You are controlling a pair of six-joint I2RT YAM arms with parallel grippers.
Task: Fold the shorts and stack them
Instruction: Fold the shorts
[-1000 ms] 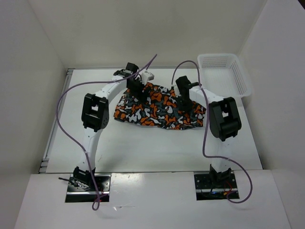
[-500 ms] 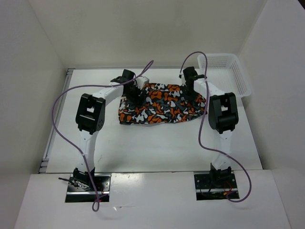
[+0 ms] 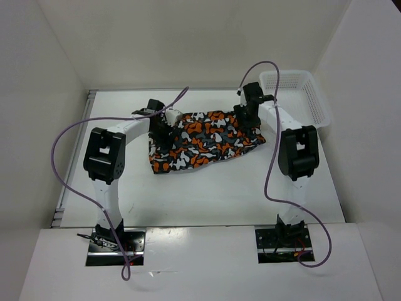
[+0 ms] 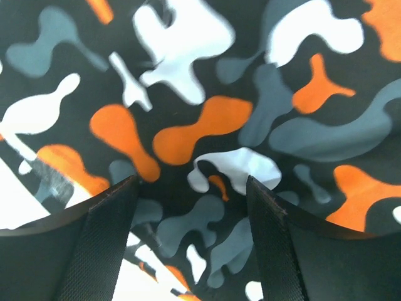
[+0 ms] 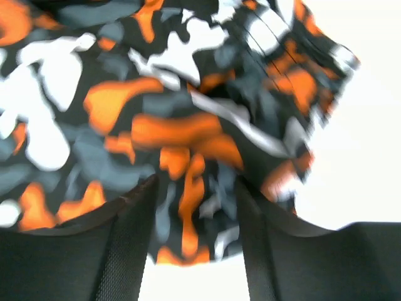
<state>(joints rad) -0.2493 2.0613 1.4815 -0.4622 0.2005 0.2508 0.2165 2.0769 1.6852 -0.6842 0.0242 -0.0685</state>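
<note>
My right gripper should fold one end of the shorts (image 3: 203, 141) across next. It should grab the cloth edge at their end (image 3: 254, 125) nearest the basket for that.
The shorts (image 3: 203, 141), printed in orange, white, black and grey-teal blotches, lie spread on the white table between the two arms. My left gripper (image 3: 158, 128) hovers over their left end. In the left wrist view its jaws (image 4: 192, 182) stand wide apart, with flat cloth (image 4: 207, 125) below and nothing pinched. My right gripper (image 3: 246, 114) is at the shorts' back right corner. In the right wrist view it (image 5: 197, 182) is open, and the blurred cloth edge (image 5: 188, 144) lies between and beyond the fingers (image 5: 125, 244).
A white plastic lattice basket (image 3: 285, 74) stands at the back right corner, just right of the right gripper. Purple cables loop above both arms. White walls close in the table on three sides.
The right gripper moved toward the back right with the shorts' edge, then opened and let it go. The left arm swung left. The shorts now lie further left and skewed.
</note>
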